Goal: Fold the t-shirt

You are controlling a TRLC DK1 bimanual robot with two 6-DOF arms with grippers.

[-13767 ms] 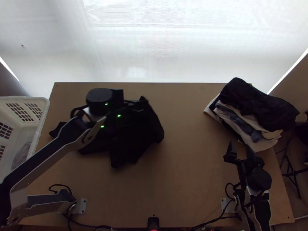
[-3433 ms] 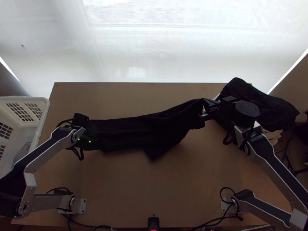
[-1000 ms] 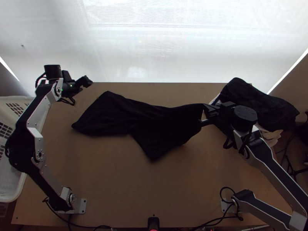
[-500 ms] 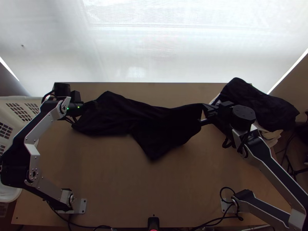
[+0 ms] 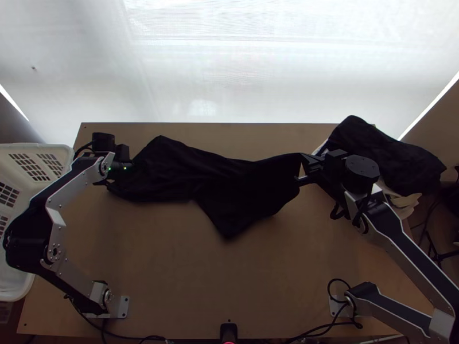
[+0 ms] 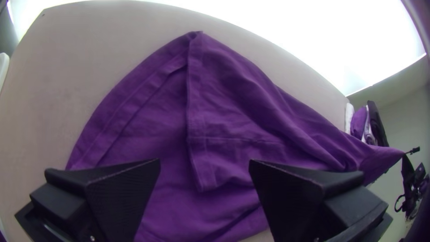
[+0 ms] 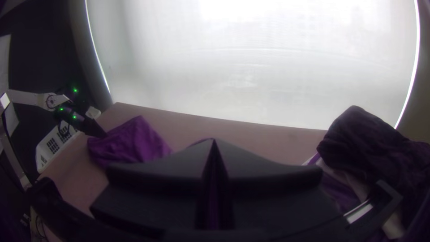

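Observation:
The t-shirt (image 5: 229,189) lies slack and its hemmed edges meet in a peak. To fold it, the left gripper needs to grab the loose hem corner (image 5: 161,138) on the near side of that peak next.
A dark t-shirt (image 5: 229,189) lies stretched and partly bunched across the table, its right end lifted. My left gripper (image 5: 133,166) is over its left end. In the left wrist view my left gripper (image 6: 204,166) stands open above the t-shirt (image 6: 233,116), which looks purple there, with hemmed edges meeting in a corner. My right gripper (image 5: 303,168) is shut on the right end of the t-shirt. The right wrist view has my right gripper (image 7: 214,143) with its fingers together, and beyond it the left part of the t-shirt (image 7: 130,143).
A stack of folded clothes (image 5: 384,160) lies at the table's far right, next to my right gripper. A white basket (image 5: 63,150) stands at the left edge. Wooden tabletop (image 5: 229,286) lies bare in front of the t-shirt.
My left gripper let go of the t-shirt's left end, rose toward the far left, then came back down over the cloth. Earlier, my right gripper took the right end; lately it has barely moved.

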